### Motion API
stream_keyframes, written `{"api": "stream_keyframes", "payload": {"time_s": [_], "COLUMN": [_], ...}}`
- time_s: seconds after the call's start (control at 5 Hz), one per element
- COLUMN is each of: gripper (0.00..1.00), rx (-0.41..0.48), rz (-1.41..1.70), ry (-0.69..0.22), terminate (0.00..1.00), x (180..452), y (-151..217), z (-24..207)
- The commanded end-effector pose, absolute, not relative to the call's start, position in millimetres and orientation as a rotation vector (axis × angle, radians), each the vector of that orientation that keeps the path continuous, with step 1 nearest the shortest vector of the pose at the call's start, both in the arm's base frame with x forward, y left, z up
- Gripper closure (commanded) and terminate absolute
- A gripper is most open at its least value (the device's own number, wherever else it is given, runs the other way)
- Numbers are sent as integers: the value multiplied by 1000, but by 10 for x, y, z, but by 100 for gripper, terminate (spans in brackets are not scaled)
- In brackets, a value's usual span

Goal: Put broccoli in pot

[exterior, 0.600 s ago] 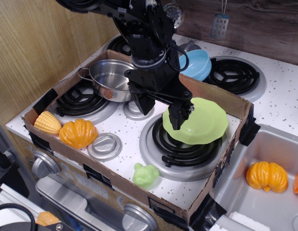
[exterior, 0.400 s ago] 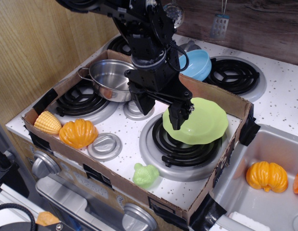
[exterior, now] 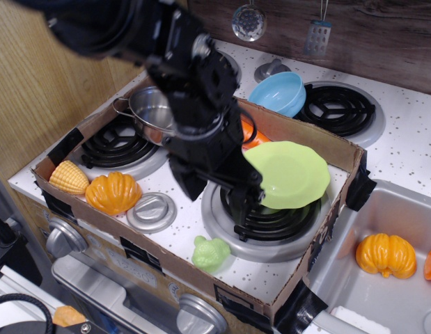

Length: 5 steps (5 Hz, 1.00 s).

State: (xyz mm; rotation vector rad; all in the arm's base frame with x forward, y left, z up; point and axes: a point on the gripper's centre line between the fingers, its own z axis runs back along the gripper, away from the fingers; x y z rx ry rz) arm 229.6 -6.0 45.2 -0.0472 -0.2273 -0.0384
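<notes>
My gripper grabs the broccoli by its lumpy head (exterior: 212, 256) next, to put the broccoli in the pot (exterior: 147, 110).
The broccoli (exterior: 210, 252) is a small pale-green lumpy toy lying on the white stove top near the front edge of the cardboard box. The shiny steel pot (exterior: 147, 110) sits at the back edge of the front-left burner, its right side hidden by my arm. My gripper (exterior: 215, 209) hangs open and empty over the front-right burner, above and a little behind the broccoli, apart from it. One black finger (exterior: 241, 221) points down over the burner grate.
A flat light-green plate (exterior: 292, 174) lies on the front-right burner. A blue bowl (exterior: 279, 92) stands at the back. An orange shell-shaped toy (exterior: 113, 193) and a yellow corn (exterior: 69, 177) lie front left. The cardboard box wall (exterior: 335, 209) rings the stove. An orange pumpkin (exterior: 386, 255) lies in the sink.
My arm has swung forward and left, away from the plate, and come lower toward the front of the stove. The gripper now stands nearer the broccoli. Nothing else moved.
</notes>
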Motion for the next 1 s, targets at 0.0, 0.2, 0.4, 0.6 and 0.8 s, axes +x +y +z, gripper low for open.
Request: {"api": "stream_keyframes", "payload": {"time_s": [0.0, 0.2, 0.4, 0.6, 0.8], "gripper": [0, 0, 0, 0, 0], "rx": [-45, -58, -63, -57, -48], "rz": [20, 32, 35, 18, 5], "ry": [-254, -260, -267, -272, -274], "terminate": [0, 0, 0, 0, 0], "x": [1971, 1920, 1909, 1939, 1992], "y": [-142, -157, -147, -104, -57], "z": [469, 367, 277, 258, 274]}}
